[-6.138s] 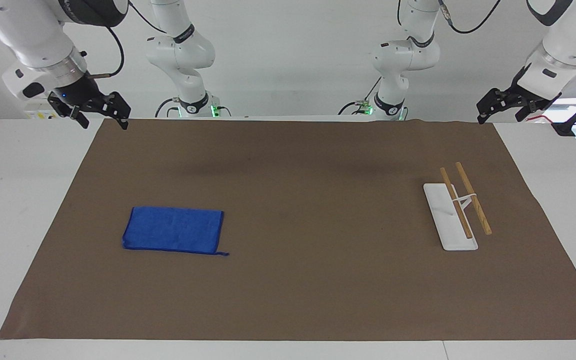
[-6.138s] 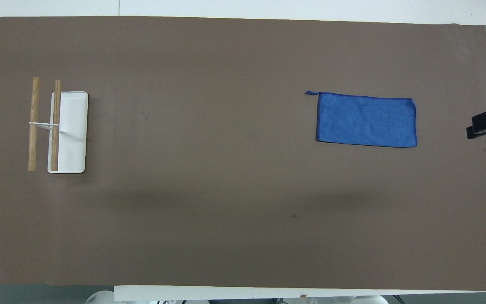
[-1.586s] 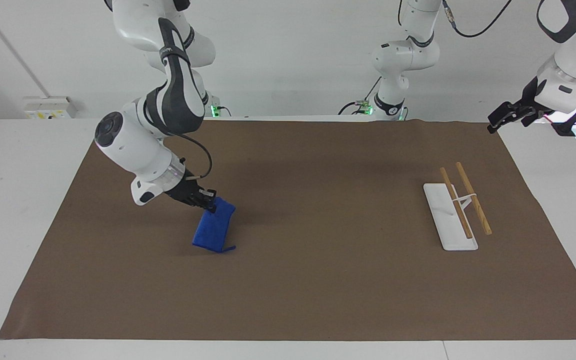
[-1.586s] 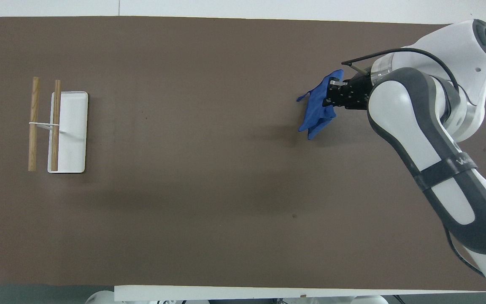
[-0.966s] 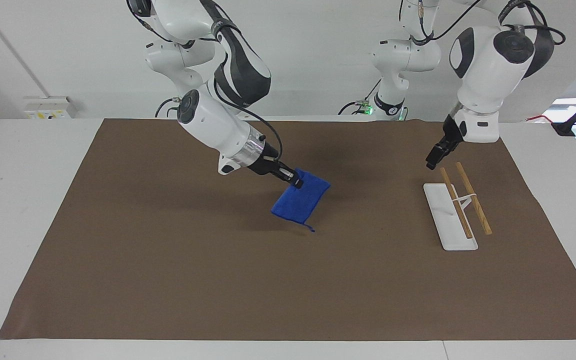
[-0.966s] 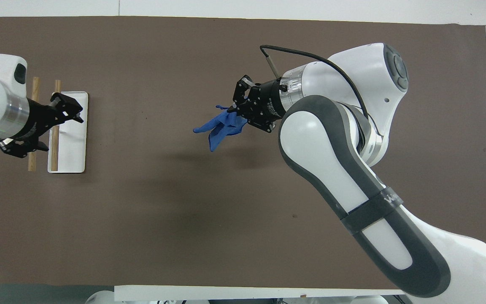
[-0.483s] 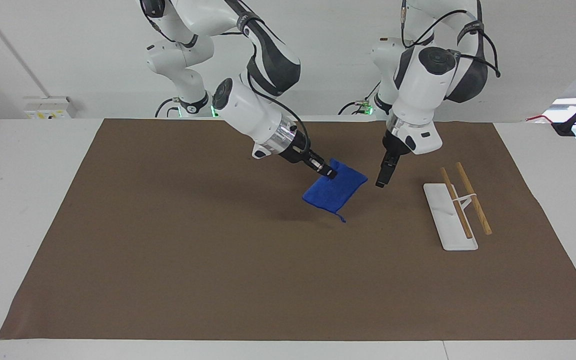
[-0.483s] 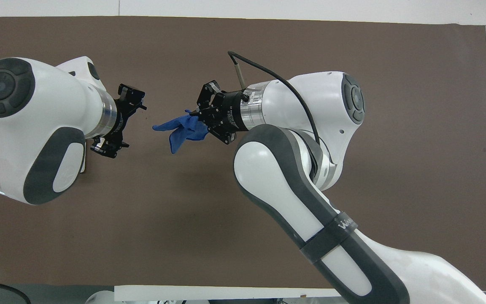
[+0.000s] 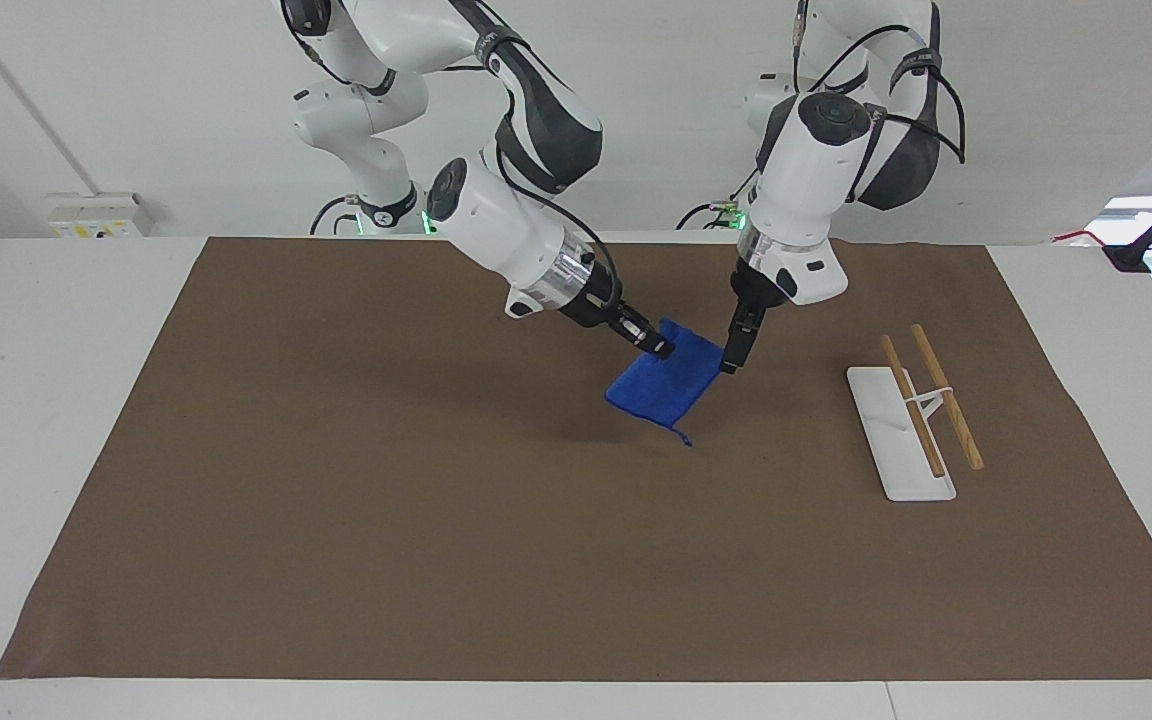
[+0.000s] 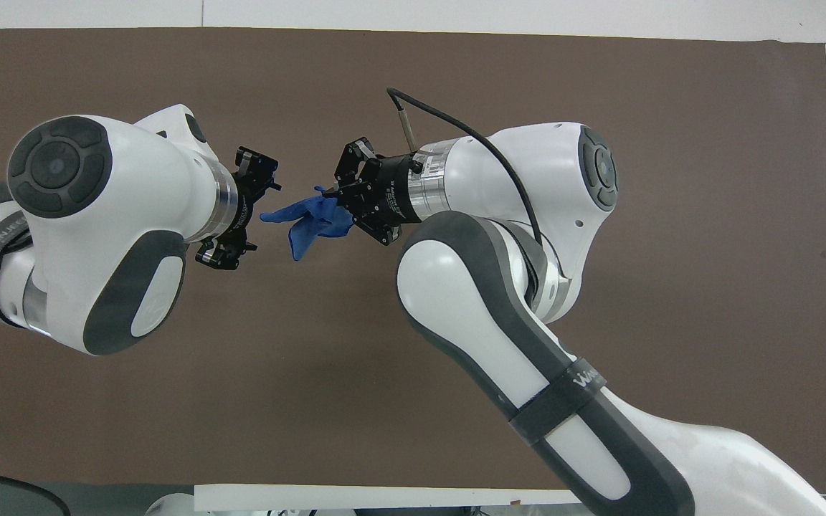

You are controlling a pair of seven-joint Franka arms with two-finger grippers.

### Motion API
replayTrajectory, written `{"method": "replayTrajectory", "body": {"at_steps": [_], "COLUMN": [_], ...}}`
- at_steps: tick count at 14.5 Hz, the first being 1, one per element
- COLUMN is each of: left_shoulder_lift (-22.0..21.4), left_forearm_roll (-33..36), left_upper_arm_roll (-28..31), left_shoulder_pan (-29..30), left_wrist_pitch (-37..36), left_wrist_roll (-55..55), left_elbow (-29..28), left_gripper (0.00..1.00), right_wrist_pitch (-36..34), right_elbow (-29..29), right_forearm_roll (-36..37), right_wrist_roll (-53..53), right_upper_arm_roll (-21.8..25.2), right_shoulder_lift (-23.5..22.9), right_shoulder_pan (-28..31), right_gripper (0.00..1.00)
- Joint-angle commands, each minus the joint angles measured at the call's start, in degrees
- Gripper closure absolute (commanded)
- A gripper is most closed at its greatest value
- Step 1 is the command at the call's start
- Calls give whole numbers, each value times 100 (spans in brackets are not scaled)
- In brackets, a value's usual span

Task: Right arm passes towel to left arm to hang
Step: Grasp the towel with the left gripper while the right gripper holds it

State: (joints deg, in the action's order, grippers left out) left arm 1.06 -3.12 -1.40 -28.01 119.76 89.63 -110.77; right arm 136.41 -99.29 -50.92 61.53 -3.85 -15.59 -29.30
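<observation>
The towel hangs slack from my right gripper, but its free upper corner (image 10: 269, 216) sticks out, so my left gripper will grip the towel there.
The blue towel (image 9: 664, 385) hangs in the air over the middle of the brown mat, pinched by one upper corner in my right gripper (image 9: 658, 347), which is shut on it. In the overhead view the towel (image 10: 310, 218) sticks out from the right gripper (image 10: 338, 208) toward the left gripper (image 10: 259, 216). My left gripper (image 9: 729, 362) is open, with the towel's free upper corner at its fingertips. I cannot tell whether the fingers touch the cloth.
A hanging rack with a white base (image 9: 898, 445) and two wooden rods (image 9: 948, 398) stands on the brown mat (image 9: 336, 520) toward the left arm's end. In the overhead view the left arm hides it.
My left gripper has moved from beside the rack toward the towel and now stands at its free corner. My right gripper has gripped the towel and carried it over the middle of the mat.
</observation>
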Motion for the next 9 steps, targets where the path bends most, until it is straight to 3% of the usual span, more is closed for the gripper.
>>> {"method": "replayTrajectory", "body": {"at_steps": [1,2,3,4,5,9], "left_shoulder_lift": [201,236,237,237,237,237], "left_forearm_roll": [-66,-66,-66,-66,-66,-66], "left_upper_arm_roll": [78,78,78,78,78,78], "left_shoulder_pan": [-161,-161,-152,-135,-117,-117], "left_wrist_pitch": [433,442,434,399,399,233], "left_wrist_roll": [81,81,90,90,90,73], "left_elbow": [-50,-32,-32,-23,-15,-15], "left_gripper": [40,68,85,95,99,100], "right_wrist_pitch": [79,79,87,88,96,255], "right_elbow": [-37,-37,-37,-37,-55,-64], "right_forearm_roll": [-146,-146,-146,-146,-146,-146], "right_wrist_roll": [-9,-9,-9,-9,-9,-9], "right_upper_arm_roll": [-19,-19,-19,-19,-19,-19], "right_shoulder_lift": [12,20,21,12,20,12], "right_shoulder_pan": [12,12,12,-14,-58,-67], "right_gripper": [100,100,100,100,100,100]}}
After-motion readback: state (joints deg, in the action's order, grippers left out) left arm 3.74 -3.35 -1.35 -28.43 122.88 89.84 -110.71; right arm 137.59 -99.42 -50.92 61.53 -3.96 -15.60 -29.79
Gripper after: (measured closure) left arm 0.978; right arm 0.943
